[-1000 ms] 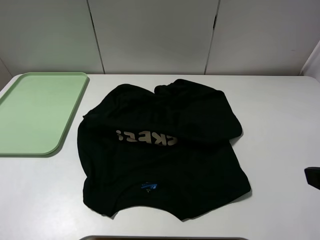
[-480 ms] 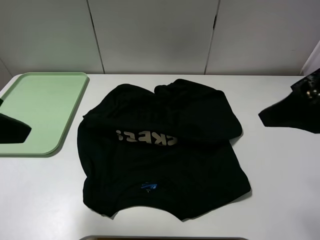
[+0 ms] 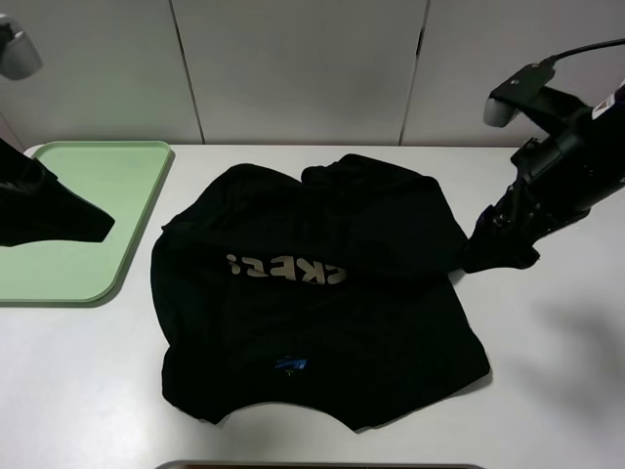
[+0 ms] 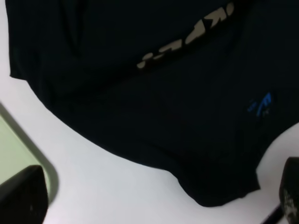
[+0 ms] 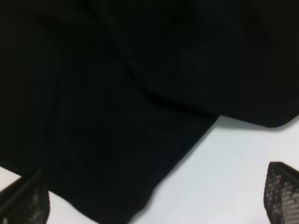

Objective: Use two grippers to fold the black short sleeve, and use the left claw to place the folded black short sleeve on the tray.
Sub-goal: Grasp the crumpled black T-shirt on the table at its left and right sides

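The right gripper grabs the black short sleeve by the fold at its side edge [image 3: 455,272] next, since the cloth [image 3: 420,337] beside that raised fold lies flat.
The black short sleeve [image 3: 312,283] lies crumpled in the middle of the white table, with cream letters [image 3: 288,269] and a blue neck label [image 3: 290,365] near its front edge. The pale green tray [image 3: 98,176] sits at the far left. My left gripper [image 3: 93,225] hovers over the tray's right part, apart from the shirt. In the left wrist view it [image 4: 154,198] is open above the shirt's edge [image 4: 140,93]. My right gripper [image 3: 490,254] is at the shirt's right edge. In the right wrist view it [image 5: 154,200] is open over black cloth [image 5: 117,93].
White wall panels [image 3: 303,68] stand behind the table. Bare white tabletop [image 3: 557,342] lies to the right and front of the shirt. A dark edge [image 3: 322,465] shows at the very front.
Both arms have swung into view. The left arm moved down and right over the tray. The right arm moved in and down to the shirt's right edge. The shirt has not moved.
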Controlling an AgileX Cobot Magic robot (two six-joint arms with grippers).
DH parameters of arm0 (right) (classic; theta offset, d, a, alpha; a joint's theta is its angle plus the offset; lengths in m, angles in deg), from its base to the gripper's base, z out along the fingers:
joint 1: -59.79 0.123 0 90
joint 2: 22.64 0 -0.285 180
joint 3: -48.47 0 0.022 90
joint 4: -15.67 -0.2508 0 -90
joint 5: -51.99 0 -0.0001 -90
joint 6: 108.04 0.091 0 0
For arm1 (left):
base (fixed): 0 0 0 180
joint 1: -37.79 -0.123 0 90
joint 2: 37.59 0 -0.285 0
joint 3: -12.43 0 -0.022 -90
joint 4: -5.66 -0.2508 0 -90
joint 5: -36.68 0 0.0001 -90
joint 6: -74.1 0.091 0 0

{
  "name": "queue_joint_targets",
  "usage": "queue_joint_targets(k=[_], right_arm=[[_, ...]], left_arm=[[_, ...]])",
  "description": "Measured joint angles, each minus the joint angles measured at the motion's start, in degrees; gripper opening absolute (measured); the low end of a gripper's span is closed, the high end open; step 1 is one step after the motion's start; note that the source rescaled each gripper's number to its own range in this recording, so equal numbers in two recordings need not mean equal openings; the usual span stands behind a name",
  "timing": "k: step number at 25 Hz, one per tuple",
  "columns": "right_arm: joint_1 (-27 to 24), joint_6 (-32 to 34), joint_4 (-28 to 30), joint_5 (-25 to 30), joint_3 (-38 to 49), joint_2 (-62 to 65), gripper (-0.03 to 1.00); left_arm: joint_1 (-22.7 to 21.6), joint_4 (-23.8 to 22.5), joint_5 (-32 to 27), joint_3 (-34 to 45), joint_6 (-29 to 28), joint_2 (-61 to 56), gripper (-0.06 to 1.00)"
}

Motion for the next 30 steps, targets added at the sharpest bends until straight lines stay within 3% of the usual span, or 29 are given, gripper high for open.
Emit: queue_joint_targets(k=[6,12,17,23,30], right_arm=[[1.2,-9.8,1.5,-4.7,0.0,-4.7,1.0],[11.0,-13.2,11.5,-13.7,0.2,-8.5,1.0],[15.8,-4.9,22.9,-21.0,0.3,-13.5,1.0],[15.8,6.8,34.4,-22.2,0.3,-20.1,1.0],[15.8,15.7,41.6,-27.1,0.3,-23.7,1.0]], left_arm=[[0.0,0.3,3.1,0.0,1.2,0.4,0.99],[0.0,0.3,4.3,0.0,1.9,0.4,0.99],[0.0,-0.2,4.5,0.0,3.3,0.4,0.99],[0.0,-0.4,5.1,0.0,3.7,0.4,0.99],[0.0,-0.4,5.9,0.0,3.7,0.4,0.99]])
